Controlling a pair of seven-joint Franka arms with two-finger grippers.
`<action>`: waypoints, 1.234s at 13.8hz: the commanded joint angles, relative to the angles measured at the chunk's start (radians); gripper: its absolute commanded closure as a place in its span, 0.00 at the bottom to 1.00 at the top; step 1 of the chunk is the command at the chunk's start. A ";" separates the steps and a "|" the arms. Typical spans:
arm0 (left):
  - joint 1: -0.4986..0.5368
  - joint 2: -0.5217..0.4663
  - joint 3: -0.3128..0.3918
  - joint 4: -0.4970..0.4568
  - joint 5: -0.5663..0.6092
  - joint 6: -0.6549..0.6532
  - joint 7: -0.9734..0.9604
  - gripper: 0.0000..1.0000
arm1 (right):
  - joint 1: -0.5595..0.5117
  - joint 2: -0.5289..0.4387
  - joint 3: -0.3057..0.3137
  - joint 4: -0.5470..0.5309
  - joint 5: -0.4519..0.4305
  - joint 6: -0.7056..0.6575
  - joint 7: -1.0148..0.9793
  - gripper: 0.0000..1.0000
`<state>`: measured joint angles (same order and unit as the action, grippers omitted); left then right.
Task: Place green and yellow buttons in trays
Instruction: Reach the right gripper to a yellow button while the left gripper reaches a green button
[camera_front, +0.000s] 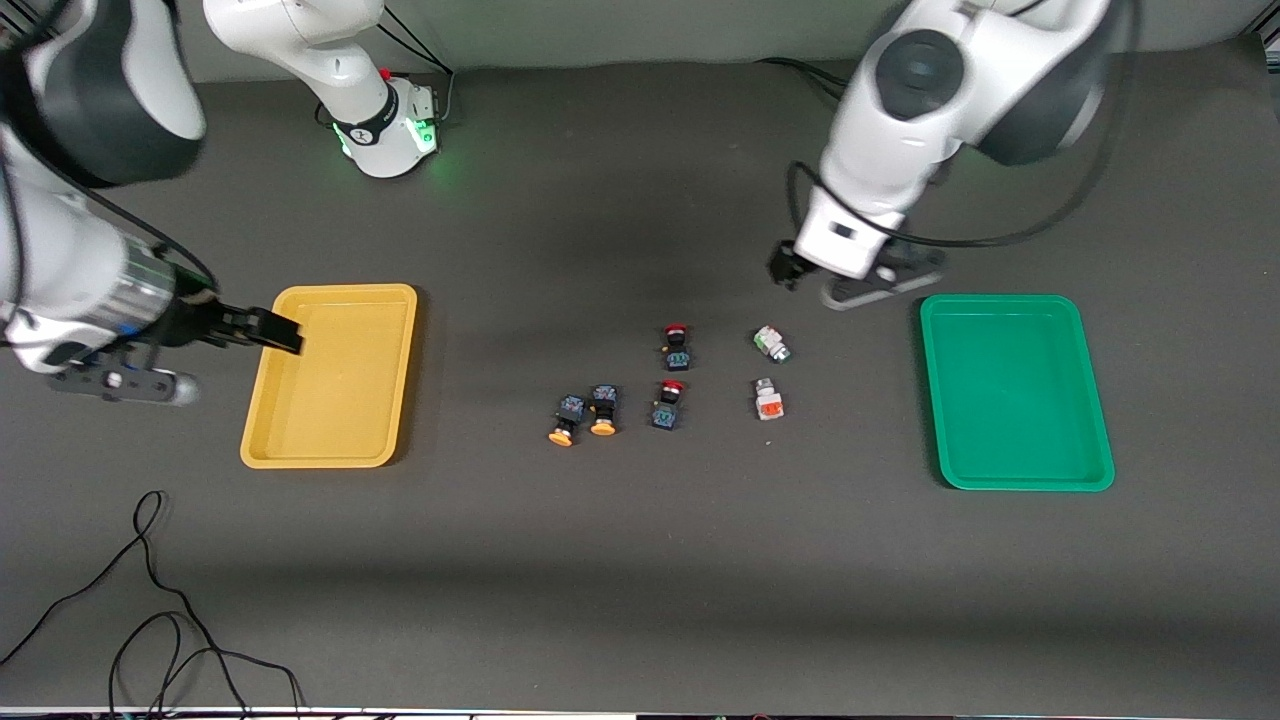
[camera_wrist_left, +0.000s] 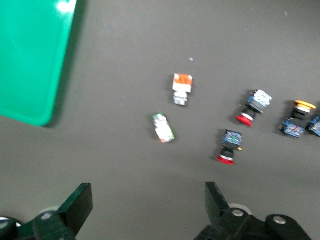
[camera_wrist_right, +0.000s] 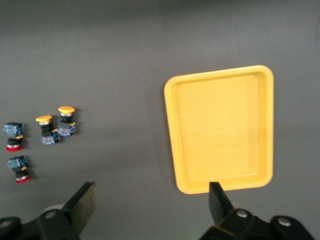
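Note:
My left gripper grabs the green-marked white button by its white body (camera_front: 775, 347) next, to place it in the green tray (camera_front: 1015, 400).
Two yellow-capped buttons (camera_front: 562, 420) (camera_front: 603, 410) lie side by side mid-table; they also show in the right wrist view (camera_wrist_right: 46, 129) (camera_wrist_right: 66, 121). The green-marked white button (camera_front: 771, 343) (camera_wrist_left: 163, 128) and the orange-red-marked white button (camera_front: 768, 399) (camera_wrist_left: 182, 88) lie between them and the green tray (camera_front: 1015, 400) (camera_wrist_left: 30, 60). The yellow tray (camera_front: 330, 400) (camera_wrist_right: 222, 127) holds nothing. My left gripper (camera_front: 785, 268) (camera_wrist_left: 148, 205) is open and empty over bare table close to the green-marked button. My right gripper (camera_front: 265, 330) (camera_wrist_right: 152, 202) is open and empty over the yellow tray's rim.
Two red-capped dark switches (camera_front: 676, 347) (camera_front: 668, 403) lie between the yellow-capped and the white buttons. Black cables (camera_front: 150, 620) trail near the table's front edge at the right arm's end.

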<state>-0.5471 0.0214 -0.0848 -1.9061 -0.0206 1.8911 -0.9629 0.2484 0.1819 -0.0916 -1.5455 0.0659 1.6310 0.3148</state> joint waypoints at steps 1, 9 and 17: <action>-0.050 -0.017 0.019 -0.053 -0.018 0.052 -0.097 0.00 | 0.038 0.056 -0.005 0.022 0.000 0.039 0.073 0.00; -0.054 0.098 0.020 -0.292 -0.002 0.405 -0.096 0.00 | 0.140 0.249 -0.005 0.024 0.009 0.311 0.231 0.00; -0.051 0.362 0.028 -0.307 0.019 0.715 -0.097 0.00 | 0.247 0.436 -0.004 0.027 0.064 0.447 0.260 0.00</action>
<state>-0.5880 0.3586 -0.0706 -2.2192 -0.0155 2.5687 -1.0416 0.4698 0.5721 -0.0851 -1.5446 0.1093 2.0479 0.5509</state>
